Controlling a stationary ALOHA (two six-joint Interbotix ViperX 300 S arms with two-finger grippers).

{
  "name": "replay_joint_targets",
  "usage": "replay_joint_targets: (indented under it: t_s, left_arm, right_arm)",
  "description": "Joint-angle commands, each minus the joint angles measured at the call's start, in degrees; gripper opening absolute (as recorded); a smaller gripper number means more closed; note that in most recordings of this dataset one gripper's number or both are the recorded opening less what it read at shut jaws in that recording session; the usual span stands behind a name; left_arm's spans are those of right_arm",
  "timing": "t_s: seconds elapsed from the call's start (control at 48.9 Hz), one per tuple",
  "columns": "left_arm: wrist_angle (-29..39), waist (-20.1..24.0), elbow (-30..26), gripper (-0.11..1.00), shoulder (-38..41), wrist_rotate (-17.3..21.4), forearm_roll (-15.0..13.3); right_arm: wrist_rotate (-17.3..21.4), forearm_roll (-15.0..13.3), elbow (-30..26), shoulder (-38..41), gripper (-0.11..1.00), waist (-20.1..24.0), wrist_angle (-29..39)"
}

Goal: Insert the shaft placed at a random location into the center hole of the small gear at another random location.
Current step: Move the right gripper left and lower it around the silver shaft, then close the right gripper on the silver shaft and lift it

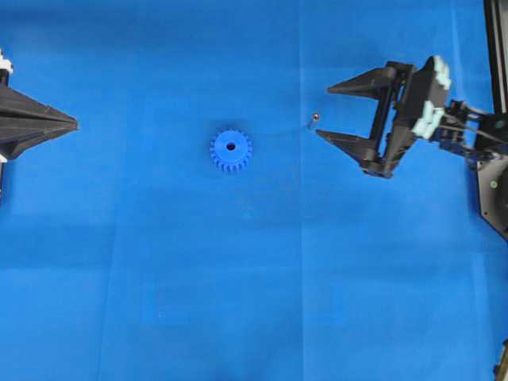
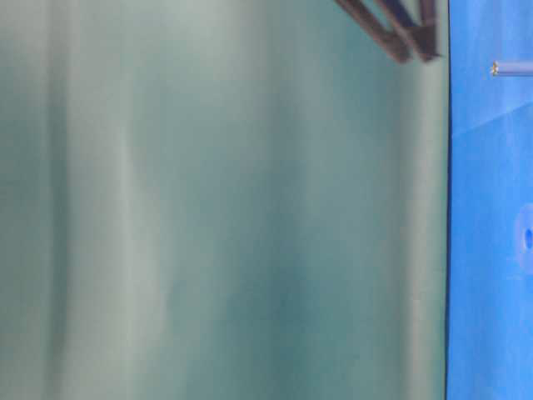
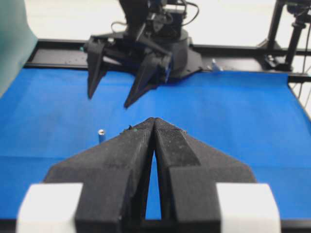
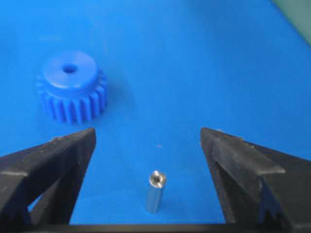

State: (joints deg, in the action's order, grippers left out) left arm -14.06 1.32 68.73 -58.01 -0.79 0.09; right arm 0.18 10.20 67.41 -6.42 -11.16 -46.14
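The shaft's top end (image 1: 316, 117) is still below the fingers of my right gripper, so my gripper should go lower before it closes on the shaft.
The small gear (image 1: 231, 150) lies flat on the blue mat near the middle, its center hole (image 1: 231, 146) facing up; the right wrist view shows the gear (image 4: 72, 87) and hole (image 4: 70, 69) ahead to the left. The shaft (image 1: 313, 121) stands upright on the mat, right of the gear. My right gripper (image 1: 324, 111) is open, and the shaft (image 4: 155, 191) stands between its two fingers, touching neither. At the far left edge my left gripper (image 1: 77, 123) is shut with nothing in it (image 3: 154, 119). From there the shaft (image 3: 101, 135) shows beyond its tips.
The blue mat (image 1: 254, 302) covers the whole work surface. A black frame rail (image 1: 496, 48) runs along the right edge. In the table-level view a green backdrop (image 2: 208, 208) fills most of the picture.
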Motion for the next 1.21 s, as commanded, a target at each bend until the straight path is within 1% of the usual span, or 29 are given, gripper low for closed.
replay_joint_targets:
  t_s: [0.0,0.184,0.327,0.409,0.47,0.552,0.593,0.715,0.777,0.818,1.063,1.186]
  left_arm:
    - [-0.3,0.1,-0.6,0.0,0.1,0.0,0.1]
    - [-0.2,0.1,-0.5,0.0,0.2,0.0,0.1]
    - [-0.2,0.1,-0.4,0.0,0.2,0.0,0.1]
    - [-0.2,0.1,-0.3,0.0,0.2,0.0,0.0]
    - [-0.2,0.1,-0.2,0.0,0.1,-0.1,0.0]
    - [0.2,0.1,-0.1,0.0,0.1,-0.1,0.1]
    - [0.2,0.1,-0.1,0.0,0.1,-0.1,0.1]
    - [0.5,0.1,-0.1,0.0,0.1,-0.1,0.1]
    - [0.7,0.1,-0.1,0.0,0.1,-0.1,0.1]
    - [0.8,0.1,-0.1,0.0,0.0,-0.1,0.1]
    - [1.6,0.1,-0.1,0.0,-0.6,-0.1,0.1]
    - [1.9,0.1,-0.1,0.0,-0.7,-0.1,0.1]
  right_arm:
    - [0.1,1.0,-1.5,3.9,0.89,-0.2,-2.5]
    - [0.2,1.1,-3.2,8.9,0.89,-0.1,-3.1]
    - [0.2,1.2,-3.9,10.5,0.87,-0.1,-3.1]
    - [0.2,1.2,-3.9,10.5,0.85,-0.1,-3.2]
    - [0.3,1.2,-3.9,10.5,0.79,-0.1,-3.1]
    - [0.3,1.5,-3.7,10.5,0.68,-0.1,-3.1]
    - [0.3,1.6,-3.6,10.5,0.58,-0.1,-3.1]
    - [0.2,1.6,-3.5,10.5,0.22,-0.1,-2.4]
    - [0.2,1.6,-3.6,10.5,0.09,-0.1,-1.8]
    - [0.2,1.6,-3.6,10.5,0.03,-0.1,-1.6]
    - [0.2,1.6,-4.0,10.4,0.02,0.0,-1.6]
    - [0.3,1.6,-3.9,7.7,0.02,0.0,-0.3]
